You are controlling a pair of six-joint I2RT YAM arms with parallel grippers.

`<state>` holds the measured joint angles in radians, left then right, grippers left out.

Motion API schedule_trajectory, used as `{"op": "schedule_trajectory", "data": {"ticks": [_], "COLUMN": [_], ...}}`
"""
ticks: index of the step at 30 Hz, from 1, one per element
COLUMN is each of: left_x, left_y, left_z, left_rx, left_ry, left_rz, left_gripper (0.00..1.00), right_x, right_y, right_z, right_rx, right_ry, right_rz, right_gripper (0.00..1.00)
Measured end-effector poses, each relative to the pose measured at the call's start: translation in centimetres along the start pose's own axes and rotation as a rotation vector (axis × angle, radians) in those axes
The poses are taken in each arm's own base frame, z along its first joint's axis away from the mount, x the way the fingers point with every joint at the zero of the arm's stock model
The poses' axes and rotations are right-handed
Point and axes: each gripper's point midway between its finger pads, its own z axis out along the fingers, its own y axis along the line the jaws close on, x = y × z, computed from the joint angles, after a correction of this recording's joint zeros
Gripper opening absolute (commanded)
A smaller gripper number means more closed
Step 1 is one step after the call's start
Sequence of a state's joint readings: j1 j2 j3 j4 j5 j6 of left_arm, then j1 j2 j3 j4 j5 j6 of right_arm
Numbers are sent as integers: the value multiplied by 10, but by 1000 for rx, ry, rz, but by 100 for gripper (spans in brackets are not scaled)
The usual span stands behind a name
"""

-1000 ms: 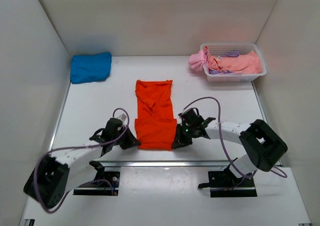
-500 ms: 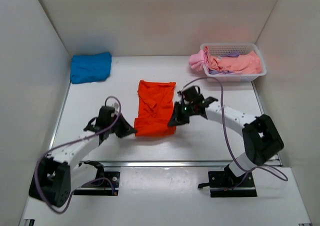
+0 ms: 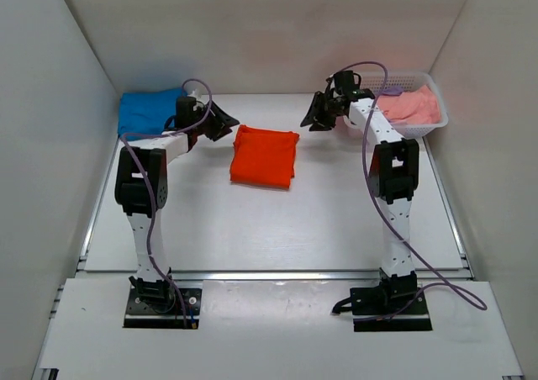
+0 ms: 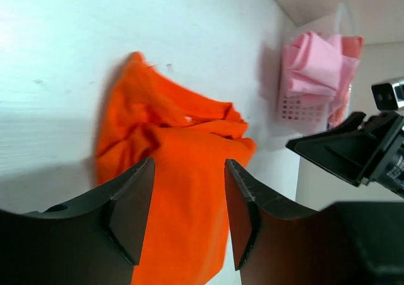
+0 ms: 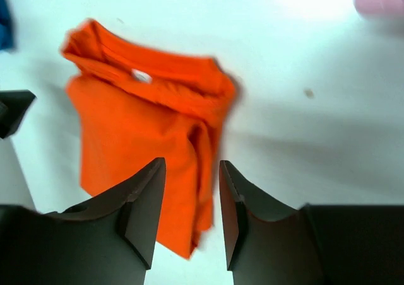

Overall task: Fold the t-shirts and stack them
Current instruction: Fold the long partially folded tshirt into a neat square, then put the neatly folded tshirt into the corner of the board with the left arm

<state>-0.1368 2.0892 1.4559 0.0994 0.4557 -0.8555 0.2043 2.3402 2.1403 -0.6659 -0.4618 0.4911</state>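
I should next use my left gripper to pinch the folded orange-red t-shirt by its side edge facing the blue t-shirt point(image 3: 150, 112), so that I can stack it.
The orange-red t-shirt point(image 3: 264, 155) lies folded into a compact rectangle at the middle back of the table, with nothing gripping it. My left gripper point(image 3: 225, 122) hovers just off its far left corner, open and empty; in the left wrist view the orange cloth point(image 4: 183, 140) lies beyond the open gripper point(image 4: 189, 171). My right gripper point(image 3: 314, 116) hangs open off the shirt's far right corner, and the shirt point(image 5: 139, 115) shows past the right gripper point(image 5: 192, 168). A folded blue t-shirt point(image 3: 150, 112) rests at the back left. Pink t-shirts point(image 3: 410, 104) fill the basket.
The white lattice basket point(image 3: 420, 129) stands at the back right corner, close behind the right arm. Pale walls close in the table at the left, back and right. Both arms stretch upright from their bases toward the back.
Both grippers carried the orange shirt's near edge to the far edge, folding it in half, then opened and let go. The arms now reach toward the back of the table.
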Motion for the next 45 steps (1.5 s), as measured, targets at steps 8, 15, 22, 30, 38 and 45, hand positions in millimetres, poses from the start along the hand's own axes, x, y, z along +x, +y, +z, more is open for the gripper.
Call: {"op": "schedule_trajectory", "data": {"ticks": [8,15,22,30,38,45], "left_x": [30,67,76,92,83,-11], "left_y": [49,81,74,73,72,63], "left_z": [-12,-21,-8,3,2,-12], "left_rx": [-101,-264,-372,-508,-608,-745], "left_ry": [71,153,200,280,309,124], "left_rz": [34,185,374,570,695,776], "left_gripper": [69,76,75,17,0,0], "right_x": [48,65,55,65,65,65], "right_y": [0,45,29,-2,0,-1], "right_z": [-6,-75,-166,-181,-191,-195], "right_rx": [118,72,40,60,35,30], "right_ry": [83,-4,-208,-227,-245,-254], "right_rz": [-80,-180,-128,-65,-61,-62], "right_gripper": [41,44,46,47,47,46]}}
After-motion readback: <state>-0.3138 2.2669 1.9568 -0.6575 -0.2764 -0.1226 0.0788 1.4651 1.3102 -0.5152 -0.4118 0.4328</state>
